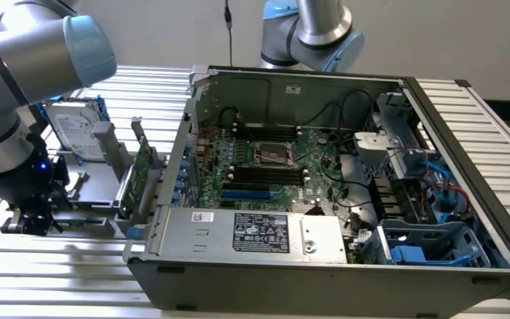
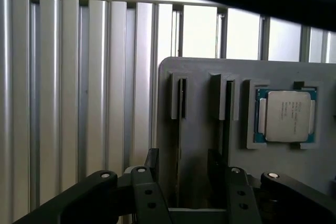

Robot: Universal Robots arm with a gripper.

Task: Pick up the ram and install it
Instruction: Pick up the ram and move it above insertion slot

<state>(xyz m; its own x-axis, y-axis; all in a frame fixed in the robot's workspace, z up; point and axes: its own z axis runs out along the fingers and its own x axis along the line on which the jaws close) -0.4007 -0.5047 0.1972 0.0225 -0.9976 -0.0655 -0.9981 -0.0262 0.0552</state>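
Note:
I need to pick up the ram by its bare middle part next, where my fingers have room, as the holder's upright clips enclose the ram's ends.
My gripper is lowered onto the grey holder at the exterior view's left, outside the computer case. In the wrist view my gripper is open, and its black fingertips stand on either side of one narrow slot in the holder. A thin dark strip in that slot, seen edge-on, looks like the ram; nothing is pinched. The motherboard lies in the open case, with its black slots bare.
A processor chip sits in a pocket of the holder beside a second slot. A silver hard drive and a green expansion card stand in the holder. The case wall rises beside it. A second arm is behind the case.

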